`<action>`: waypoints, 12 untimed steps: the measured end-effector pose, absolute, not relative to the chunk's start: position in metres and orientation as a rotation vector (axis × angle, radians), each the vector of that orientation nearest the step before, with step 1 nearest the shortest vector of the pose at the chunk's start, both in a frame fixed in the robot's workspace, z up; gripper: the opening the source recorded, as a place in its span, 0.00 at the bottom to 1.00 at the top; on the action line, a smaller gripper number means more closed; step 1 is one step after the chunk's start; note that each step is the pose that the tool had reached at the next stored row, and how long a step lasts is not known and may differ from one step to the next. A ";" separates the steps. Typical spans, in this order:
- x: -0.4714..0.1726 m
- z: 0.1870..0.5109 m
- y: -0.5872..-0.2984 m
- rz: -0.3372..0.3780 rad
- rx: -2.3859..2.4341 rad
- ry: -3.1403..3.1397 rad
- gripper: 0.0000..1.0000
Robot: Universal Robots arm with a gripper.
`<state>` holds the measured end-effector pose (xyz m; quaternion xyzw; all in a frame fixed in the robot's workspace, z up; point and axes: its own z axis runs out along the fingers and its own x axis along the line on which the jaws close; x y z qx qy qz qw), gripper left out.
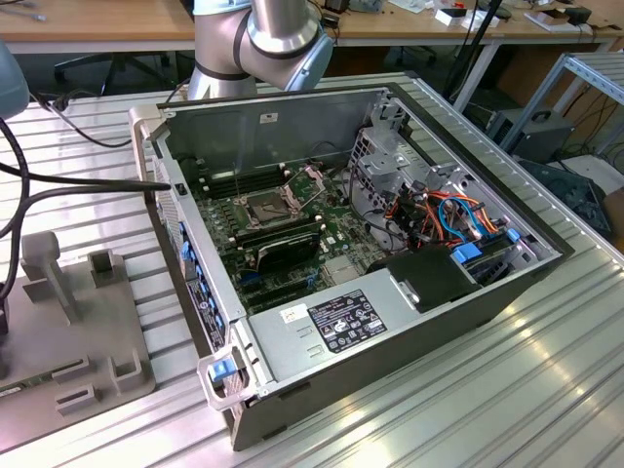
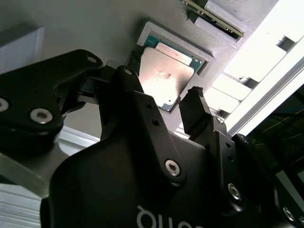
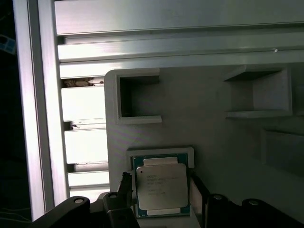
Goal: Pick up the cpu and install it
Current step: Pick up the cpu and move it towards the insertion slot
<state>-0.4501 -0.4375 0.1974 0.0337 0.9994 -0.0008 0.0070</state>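
Note:
I should next use my gripper to grab the cpu's opposite side edges, where the holder's raised rim opens, because the holder's rim wraps the cpu's corners.
The cpu [image 3: 160, 186], a flat square chip with a dull silver top and green rim, lies in a shallow square recess of a grey holder plate [image 3: 213, 137]. In the second wrist view the cpu [image 2: 166, 76] sits in the same recess. My gripper [image 3: 161, 181] hangs just over it, open, with one black fingertip [image 3: 126, 179] on one side of the chip and the other [image 3: 197, 184] on the opposite side. Both fingers [image 2: 194, 97] stand close to the chip's edges. In the exterior view the open computer case [image 1: 468, 292] shows the motherboard's square socket [image 1: 265, 207].
The grey holder plate [image 1: 58, 331] with raised blocks lies on the ribbed aluminium table at the exterior view's left, beside the case. The arm's base [image 1: 263, 39] stands behind the case. Black cables [image 1: 58, 180] cross at the left. Memory sticks, wiring and a power supply [image 1: 331, 322] crowd the case.

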 end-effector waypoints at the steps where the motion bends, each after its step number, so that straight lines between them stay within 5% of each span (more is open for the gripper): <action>1: -0.450 0.197 -0.438 -0.002 0.105 3.126 0.60; 12: -0.450 0.197 -0.438 -0.002 0.073 3.127 0.60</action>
